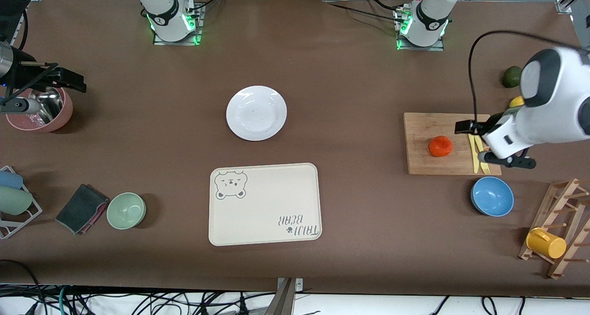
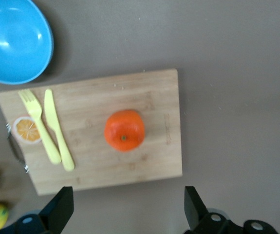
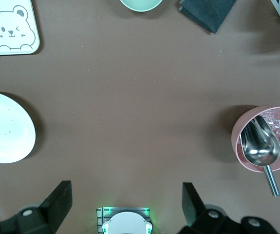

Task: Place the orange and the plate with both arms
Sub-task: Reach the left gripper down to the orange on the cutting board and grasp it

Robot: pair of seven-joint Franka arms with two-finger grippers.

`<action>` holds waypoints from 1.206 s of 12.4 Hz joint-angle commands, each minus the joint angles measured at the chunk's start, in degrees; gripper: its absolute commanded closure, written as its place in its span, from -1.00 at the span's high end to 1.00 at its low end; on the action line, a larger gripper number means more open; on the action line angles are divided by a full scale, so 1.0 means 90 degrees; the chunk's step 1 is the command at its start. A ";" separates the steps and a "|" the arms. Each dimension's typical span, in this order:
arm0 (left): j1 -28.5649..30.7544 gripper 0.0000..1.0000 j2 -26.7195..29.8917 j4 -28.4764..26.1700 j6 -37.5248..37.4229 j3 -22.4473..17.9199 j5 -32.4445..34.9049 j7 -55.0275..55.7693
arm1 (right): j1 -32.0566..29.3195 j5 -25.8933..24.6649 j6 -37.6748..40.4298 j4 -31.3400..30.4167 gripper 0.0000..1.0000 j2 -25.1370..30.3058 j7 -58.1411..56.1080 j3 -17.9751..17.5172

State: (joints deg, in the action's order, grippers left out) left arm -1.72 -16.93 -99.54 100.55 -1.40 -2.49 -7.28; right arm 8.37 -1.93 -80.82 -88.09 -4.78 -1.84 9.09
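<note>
Next, my left gripper grabs the orange by its round body [image 1: 440,146] to set it on the white plate [image 1: 256,112].
The orange [image 1: 440,146] sits on a wooden cutting board [image 1: 424,163] toward the left arm's end of the table. In the left wrist view the orange [image 2: 124,129] lies mid-board. My left gripper [image 1: 489,144] hangs open and empty above the board's end by the yellow fork and knife [image 1: 478,153]; its fingers [image 2: 57,212] stand wide apart. The white plate [image 1: 256,112] lies mid-table and also shows in the right wrist view [image 3: 3,127]. My right gripper [image 1: 44,91] hangs open and empty above a pink bowl [image 1: 57,116], well away from the plate; its fingers [image 3: 57,204] are spread.
A cream bear tray [image 1: 272,199] lies nearer the camera than the plate. A blue bowl [image 1: 492,196] sits beside the board. A green bowl [image 1: 126,210] and dark cloth [image 1: 80,208] lie toward the right arm's end. A mug rack [image 1: 553,232] stands at the left arm's end.
</note>
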 commanded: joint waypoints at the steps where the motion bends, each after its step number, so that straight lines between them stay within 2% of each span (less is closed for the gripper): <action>1: 0.0054 1.00 0.0250 -0.0842 0.0837 0.0010 0.0160 -0.0031 | -0.0032 0.0078 0.0083 0.0051 1.00 0.0003 0.0078 -0.0004; 6: 0.0054 1.00 0.0270 -0.2366 0.2897 0.0010 0.0160 -0.0002 | -0.0032 0.0078 0.0083 0.0051 1.00 0.0013 0.0078 -0.0004; 9: 0.0054 1.00 0.0114 -0.2651 0.3163 0.0010 0.0169 -0.0002 | -0.0032 0.0078 0.0083 0.0051 1.00 0.0013 0.0078 -0.0004; 15: 0.0054 1.00 -0.0452 -0.2681 0.3572 0.0010 0.0335 0.0038 | -0.0032 0.0078 0.0083 0.0051 1.00 0.0013 0.0078 -0.0004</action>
State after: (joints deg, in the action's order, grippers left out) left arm -1.41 -19.88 -123.49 130.71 -1.52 -1.47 -7.31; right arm 8.37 -1.93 -80.80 -88.09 -4.78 -1.84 9.09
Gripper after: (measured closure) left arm 0.000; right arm 0.000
